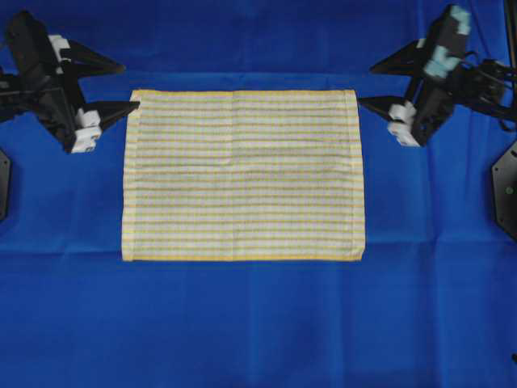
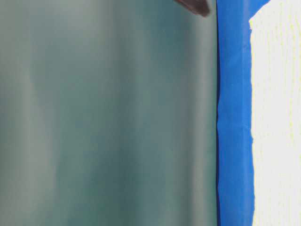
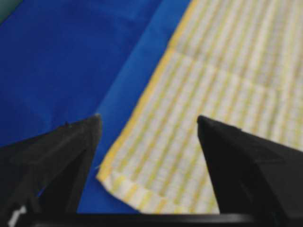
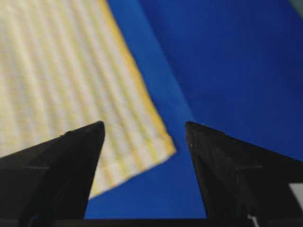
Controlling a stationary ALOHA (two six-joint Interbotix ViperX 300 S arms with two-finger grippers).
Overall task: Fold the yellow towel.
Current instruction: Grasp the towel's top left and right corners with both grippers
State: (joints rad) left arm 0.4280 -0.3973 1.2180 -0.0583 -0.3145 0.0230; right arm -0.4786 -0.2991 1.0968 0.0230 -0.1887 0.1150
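I should next grab the yellow towel (image 1: 242, 174) with my right gripper by its hemmed corner (image 1: 350, 96), to fold the towel over on itself.
The yellow towel (image 1: 242, 174) lies flat and spread out on the blue sheet (image 1: 242, 323), white with yellow stripes and yellow hems. My left gripper (image 1: 129, 85) is open above the towel's far left corner; in the left wrist view that corner (image 3: 156, 179) lies between the spread fingers (image 3: 149, 122). My right gripper (image 1: 367, 85) is open just off the far right corner; in the right wrist view that corner (image 4: 142, 146) lies between its fingers (image 4: 144, 125). Neither gripper holds anything.
The blue sheet covers the whole table around the towel. A black arm base (image 1: 505, 190) stands at the right edge. The table-level view shows a blurred grey-green surface (image 2: 103, 113), a blue strip (image 2: 233, 113) and the towel (image 2: 277, 117).
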